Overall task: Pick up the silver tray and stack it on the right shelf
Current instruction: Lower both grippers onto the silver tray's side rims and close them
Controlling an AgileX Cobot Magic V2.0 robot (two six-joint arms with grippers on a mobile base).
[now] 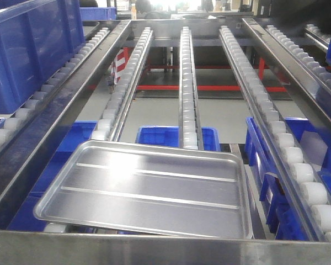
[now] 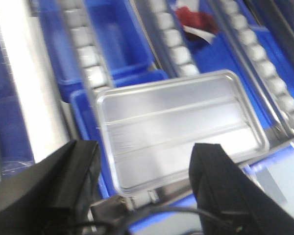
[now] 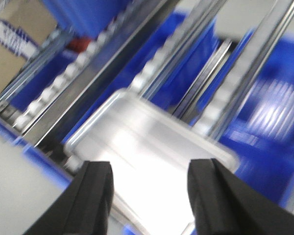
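I should next grab the silver tray (image 1: 149,189) with my right gripper by its short rim beside the rib ends. Then I can lift and stack it.
The silver tray (image 1: 149,189), shiny with two long raised ribs, lies flat on the roller rails at the front of the middle shelf, against the broad steel front bar (image 1: 165,248). It also shows in the left wrist view (image 2: 179,127) and, blurred, in the right wrist view (image 3: 147,147). My left gripper (image 2: 144,169) is open and empty, above the tray's near edge. My right gripper (image 3: 149,183) is open and empty, above the tray. My right gripper shows in the front view, dark and blurred at the top right.
Three rails of white rollers (image 1: 187,83) run back up the shelf. Blue plastic bins (image 1: 171,135) sit on the level below. A large blue crate (image 1: 27,44) stands on the neighbouring rack at left. A red object (image 2: 196,19) lies in a lower bin.
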